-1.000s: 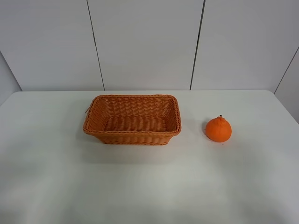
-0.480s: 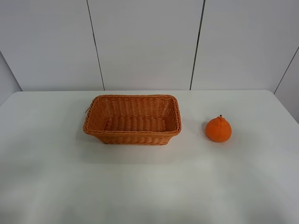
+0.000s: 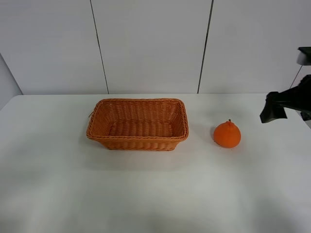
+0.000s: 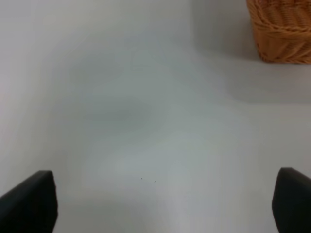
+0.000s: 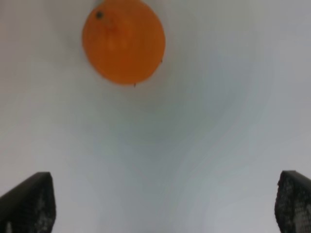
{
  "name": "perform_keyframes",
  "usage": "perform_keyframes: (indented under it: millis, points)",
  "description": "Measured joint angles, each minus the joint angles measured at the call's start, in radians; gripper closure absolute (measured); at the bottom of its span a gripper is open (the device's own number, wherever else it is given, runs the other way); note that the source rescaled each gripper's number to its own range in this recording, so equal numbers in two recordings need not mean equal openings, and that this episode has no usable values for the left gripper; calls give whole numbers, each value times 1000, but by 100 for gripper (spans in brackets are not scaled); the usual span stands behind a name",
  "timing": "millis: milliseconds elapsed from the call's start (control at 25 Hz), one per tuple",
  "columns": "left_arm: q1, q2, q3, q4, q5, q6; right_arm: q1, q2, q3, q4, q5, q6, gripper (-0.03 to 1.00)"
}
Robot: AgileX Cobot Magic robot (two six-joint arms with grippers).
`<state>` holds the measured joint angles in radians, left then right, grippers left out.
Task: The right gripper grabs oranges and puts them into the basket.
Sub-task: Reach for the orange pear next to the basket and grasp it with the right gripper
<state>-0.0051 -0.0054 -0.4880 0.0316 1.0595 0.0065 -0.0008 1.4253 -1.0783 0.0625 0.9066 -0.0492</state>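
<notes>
The right gripper grabs the orange by its round body next, to put the orange into the wicker basket.
The orange sits on the white table to the right of the wicker basket, apart from it. The basket holds nothing. My right gripper has come in at the right edge, above the table and to the right of the orange, not touching it. In the right wrist view the orange lies ahead of the gripper, whose fingertips stand wide apart and hold nothing. My left gripper is open and empty over bare table, with a corner of the basket ahead of it.
The white table has rounded corners, and a panelled white wall stands behind it. The left arm does not show in the exterior high view.
The right arm and gripper have come into the exterior view from the right edge; earlier no arm showed. The orange and the basket have not moved.
</notes>
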Motion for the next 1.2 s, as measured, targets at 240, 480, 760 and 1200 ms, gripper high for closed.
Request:
perform_keyframes:
  millis: [240,480,760,1200]
  points:
    - [0,0,0,0,0,0,11,356,-266,-2,127,-7,-3]
    - [0,0,0,0,0,0,82,498,-394,-6,164,-11,-3]
    - [0,0,0,0,0,0,96,554,-407,-19,83,-7,-3]
    - [0,0,0,0,0,0,96,735,-407,12,-52,-6,-3]
